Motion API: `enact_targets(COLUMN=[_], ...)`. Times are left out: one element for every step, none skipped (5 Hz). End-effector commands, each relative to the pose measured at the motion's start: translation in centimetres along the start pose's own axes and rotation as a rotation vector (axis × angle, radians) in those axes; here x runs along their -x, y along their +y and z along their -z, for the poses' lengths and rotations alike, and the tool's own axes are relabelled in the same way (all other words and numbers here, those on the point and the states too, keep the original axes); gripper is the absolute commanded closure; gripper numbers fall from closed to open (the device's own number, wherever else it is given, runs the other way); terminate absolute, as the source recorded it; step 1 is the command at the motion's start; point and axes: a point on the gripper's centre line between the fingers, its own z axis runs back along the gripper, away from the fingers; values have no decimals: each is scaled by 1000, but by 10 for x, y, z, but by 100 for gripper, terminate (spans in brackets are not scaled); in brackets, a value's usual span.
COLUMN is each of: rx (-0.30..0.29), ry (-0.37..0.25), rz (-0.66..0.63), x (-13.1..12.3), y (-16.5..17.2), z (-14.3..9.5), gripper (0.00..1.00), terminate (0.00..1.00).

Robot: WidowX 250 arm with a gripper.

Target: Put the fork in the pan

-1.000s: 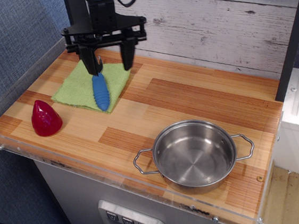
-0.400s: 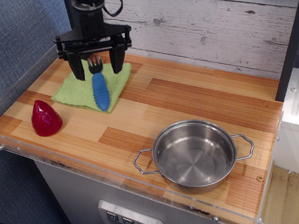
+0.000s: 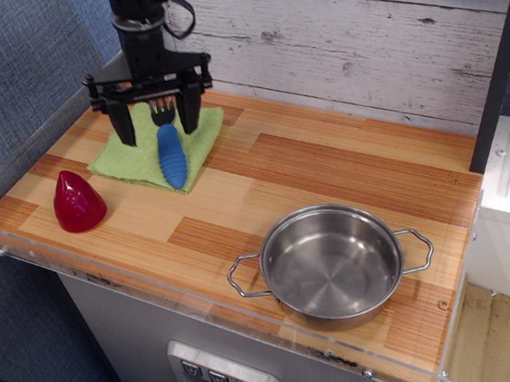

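Note:
The robot's gripper will grab the fork next by its blue handle near the tines, to put the fork in the pan.
The fork has a ribbed blue handle and dark tines. It lies on a green cloth at the back left of the wooden counter, tines pointing to the wall. My gripper is open, its two black fingers hanging either side of the fork's tines, holding nothing. I cannot tell how far above the cloth the fingers are. The shiny steel pan with two wire loop handles sits empty at the front right, far from the gripper.
A red cone-shaped object stands at the front left. A clear plastic rim edges the counter's front. A grey plank wall runs behind. A dark post stands at the right.
The gripper has moved left and down, from above the cloth's back right to straddling the fork's tines. It stays open. Fork, pan and cone have not moved.

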Motion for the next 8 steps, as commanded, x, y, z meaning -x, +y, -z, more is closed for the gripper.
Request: enact_targets(rx=[17, 12, 8, 8, 7, 17, 14, 12], ry=[-37, -37, -33, -29, -25, -21, -19, -12], rz=[-23, -30, -34, -45, -50, -58, -64, -63], x=[-10, -11, -13, -13, -14, -14, -14, -14], y=[0, -1, -2, 0, -1, -2, -3, -3], z=[-2, 3, 9, 13, 16, 17, 18, 23], gripper=[0, 0, 0, 0, 0, 0, 0, 0], terminate=[0, 0, 0, 0, 0, 0, 0, 0])
